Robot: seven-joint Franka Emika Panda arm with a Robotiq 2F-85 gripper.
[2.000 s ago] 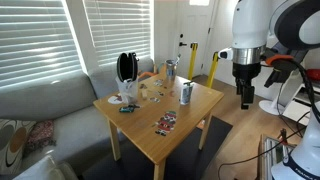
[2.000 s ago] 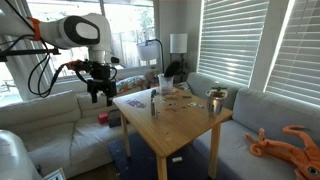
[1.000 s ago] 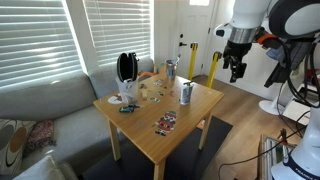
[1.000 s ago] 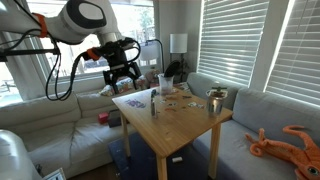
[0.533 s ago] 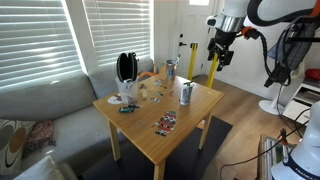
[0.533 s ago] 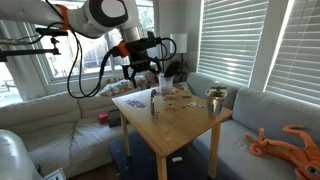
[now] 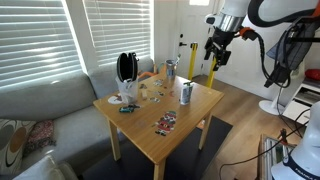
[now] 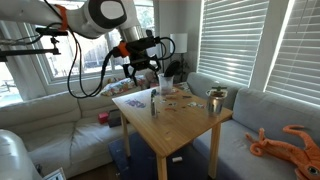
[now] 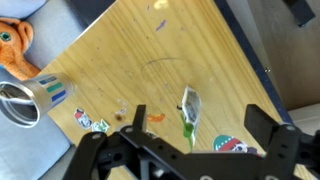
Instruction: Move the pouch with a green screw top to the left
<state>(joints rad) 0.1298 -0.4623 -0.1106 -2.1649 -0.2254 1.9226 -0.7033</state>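
Observation:
Next, the gripper grabs the pouch from above, fingers across its thin top near the green screw top, so its base stays free to set down.
The pouch with a green screw top (image 7: pixel 186 93) stands upright near the middle of the wooden table (image 7: pixel 190 115); it is blue-grey and white. In an exterior view it shows edge-on (image 8: pixel 153 103). In the wrist view the pouch (image 9: pixel 188 103) lies between the two fingers, far below, with its green cap towards the camera. My gripper (image 7: pixel 214 57) hangs high in the air by the table's right end, open and empty. It also shows in an exterior view (image 8: pixel 143 74) and in the wrist view (image 9: pixel 200 125).
A silver metal cup (image 7: pixel 172 68) (image 8: pixel 215 100) (image 9: pixel 25 100) stands at a table corner. A flat colourful packet (image 7: pixel 166 123) lies near the front edge. A black object with a white bowl (image 7: pixel 126 72) stands at the left end. Sofas flank the table. An orange plush (image 9: pixel 12 45) lies on a sofa.
The arm has risen from low beside the table and swung in towards it, with the gripper open throughout. Over the last half second it barely moved. The pouch has not moved.

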